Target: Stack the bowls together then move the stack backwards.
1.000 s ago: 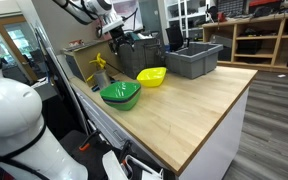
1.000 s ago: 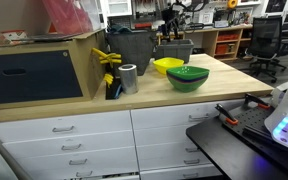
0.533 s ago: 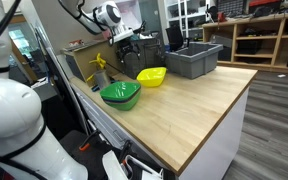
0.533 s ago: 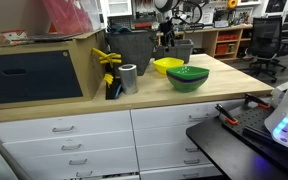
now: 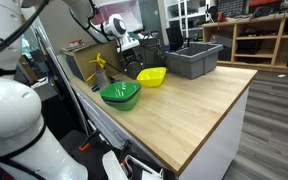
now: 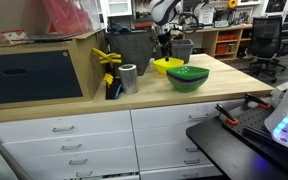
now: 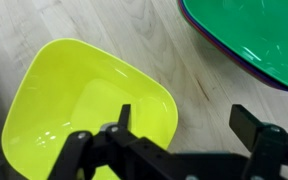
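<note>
I should grab the yellow bowl (image 7: 79,100) next with my gripper, holding it by its near rim, so that I can stack it into the green bowl.
The yellow bowl (image 7: 79,100) sits upright on the wooden counter, also seen in both exterior views (image 5: 152,76) (image 6: 168,66). My gripper (image 7: 184,122) hangs open just above it. One finger (image 7: 124,115) is over the bowl's inside and the other (image 7: 247,120) is over bare wood, so the near rim lies between them. The green bowl (image 7: 254,35) (image 5: 121,93) (image 6: 188,76) stands beside it, nested in the purple bowl, of which only a thin rim (image 7: 224,66) shows. In the exterior views the gripper (image 5: 135,62) (image 6: 165,55) hovers over the yellow bowl.
A grey bin (image 5: 194,60) stands behind the yellow bowl, and more grey bins (image 6: 134,50) are at the back. A silver cylinder (image 6: 129,78) and a yellow clamp (image 6: 109,62) sit by a wooden box (image 6: 44,70). The counter (image 5: 194,105) drops off at its edges.
The arm has come down and forward from above the bins towards the yellow bowl. The jaws stayed open and the bowls have not moved.
</note>
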Available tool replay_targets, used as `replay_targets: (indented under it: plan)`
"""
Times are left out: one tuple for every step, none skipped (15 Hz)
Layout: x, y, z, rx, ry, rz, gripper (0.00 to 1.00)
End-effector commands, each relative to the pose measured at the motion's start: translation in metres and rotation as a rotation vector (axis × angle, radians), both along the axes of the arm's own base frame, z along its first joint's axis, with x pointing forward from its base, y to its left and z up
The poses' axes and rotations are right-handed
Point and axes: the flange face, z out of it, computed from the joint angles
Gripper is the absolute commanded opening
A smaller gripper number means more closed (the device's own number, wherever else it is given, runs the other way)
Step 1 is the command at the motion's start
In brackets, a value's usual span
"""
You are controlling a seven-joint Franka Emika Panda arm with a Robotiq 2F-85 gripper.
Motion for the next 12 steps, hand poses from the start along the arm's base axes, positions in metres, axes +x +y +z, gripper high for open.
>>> replay_targets:
  plan:
    - [0.013,0.004,-0.020,-0.013,0.008,0.067,1.00]
    - [0.013,0.005,-0.027,-0.015,0.014,0.079,1.00]
    - [0.013,0.006,-0.034,-0.024,0.019,0.092,1.00]
    - [0.014,0.007,-0.042,-0.031,0.027,0.102,1.00]
    - [0.013,0.007,-0.049,-0.039,0.037,0.118,1.00]
    - [0.013,0.008,-0.055,-0.050,0.042,0.129,1.00]
    - [0.012,0.008,-0.062,-0.057,0.049,0.135,1.00]
    - [0.011,0.008,-0.067,-0.063,0.055,0.140,1.00]
    - [0.010,0.008,-0.072,-0.071,0.060,0.145,1.00]
    - [0.010,0.008,-0.077,-0.082,0.062,0.150,0.75]
    - [0.009,0.008,-0.080,-0.089,0.062,0.154,0.74]
    - [0.009,0.008,-0.082,-0.093,0.061,0.156,0.66]
